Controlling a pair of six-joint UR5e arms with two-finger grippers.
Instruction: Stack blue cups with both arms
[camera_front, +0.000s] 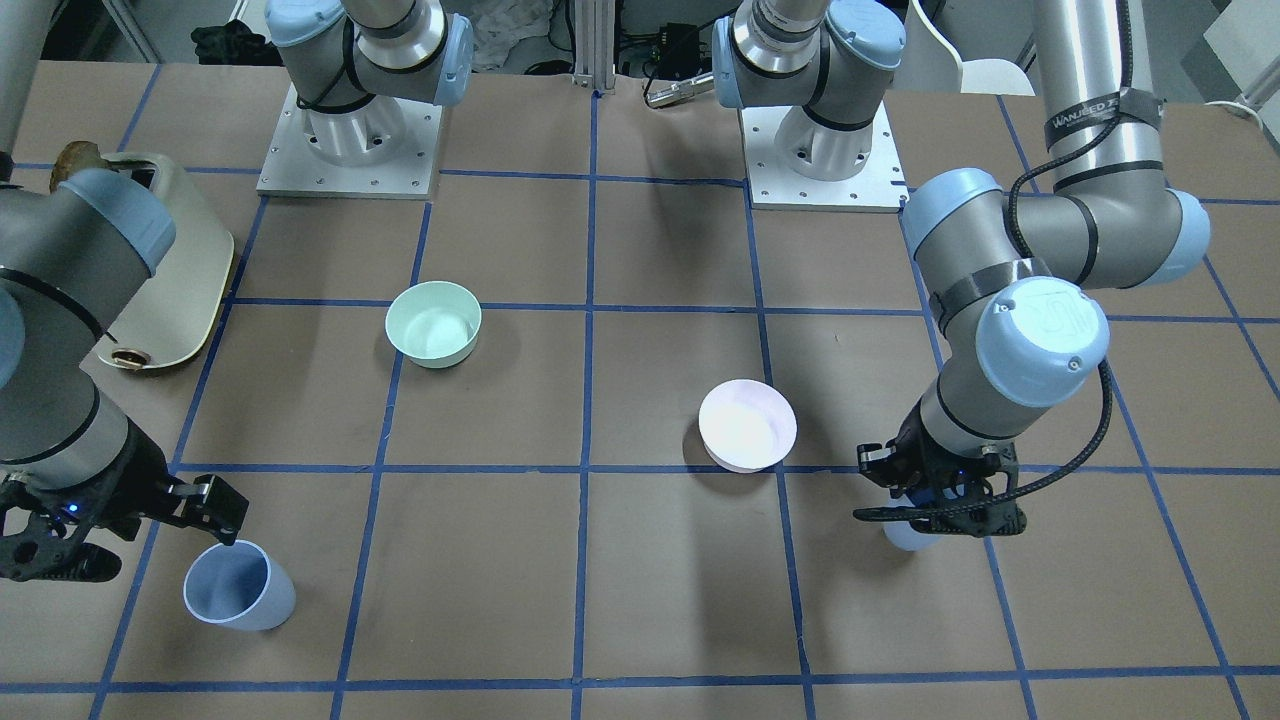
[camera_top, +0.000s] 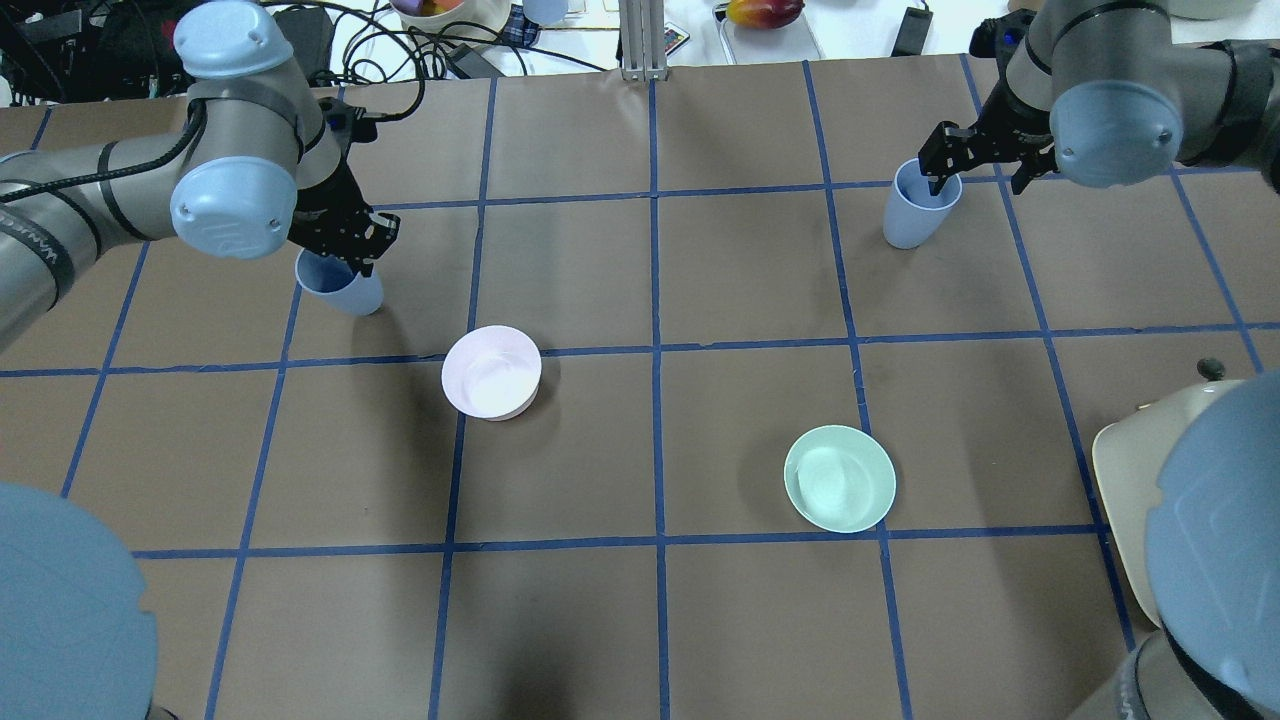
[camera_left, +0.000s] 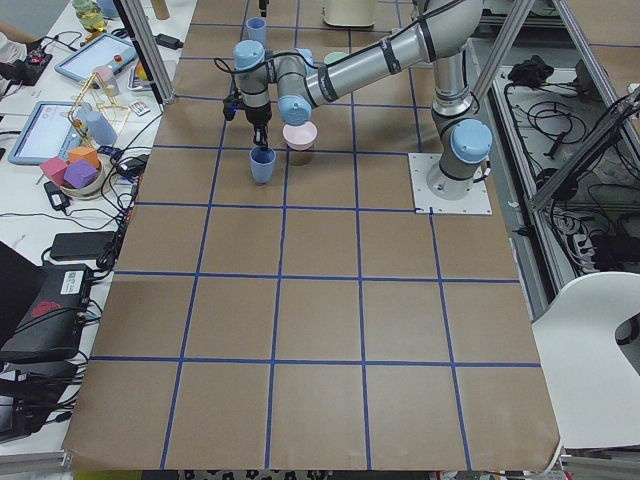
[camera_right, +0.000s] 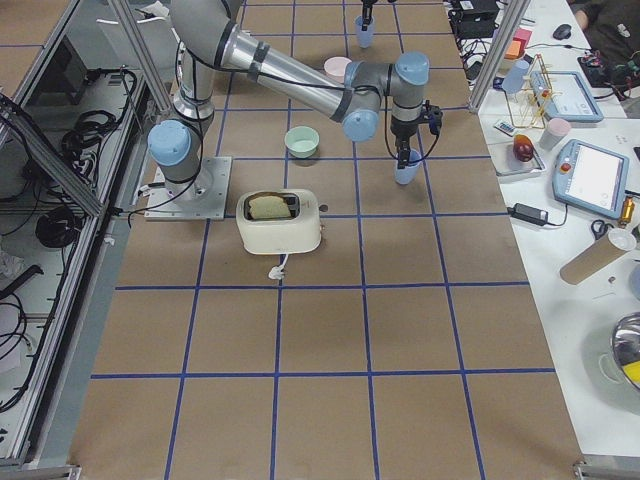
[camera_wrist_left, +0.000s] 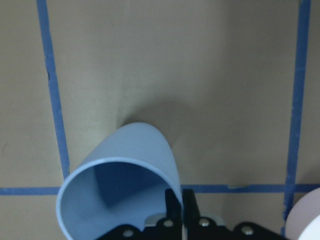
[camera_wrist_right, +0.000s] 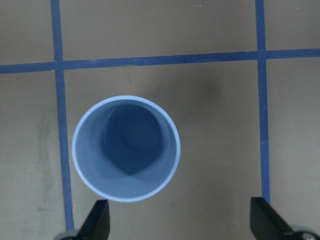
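I will grip this blue cup by its rim (camera_front: 266, 564) next with my right gripper, which can then stack it into the other blue cup (camera_front: 908, 538).
One blue cup (camera_top: 340, 285) stands tilted at the table's far left; it also shows in the front view (camera_front: 905, 538). My left gripper (camera_top: 345, 240) is shut on its rim, one finger inside and one outside, as the left wrist view (camera_wrist_left: 181, 200) shows on this cup (camera_wrist_left: 120, 185). The other blue cup (camera_top: 915, 210) stands upright at the far right, also in the front view (camera_front: 238, 590). My right gripper (camera_top: 985, 168) is open just above it. In the right wrist view only the cup's right rim lies between the spread fingers (camera_wrist_right: 97, 220), the left one in line with the cup's opening.
A pale pink bowl (camera_top: 492, 372) stands left of the middle and a mint-green bowl (camera_top: 840, 478) right of the middle. A cream toaster (camera_right: 280, 220) stands near the right arm's base. Cluttered side tables lie beyond the far edge.
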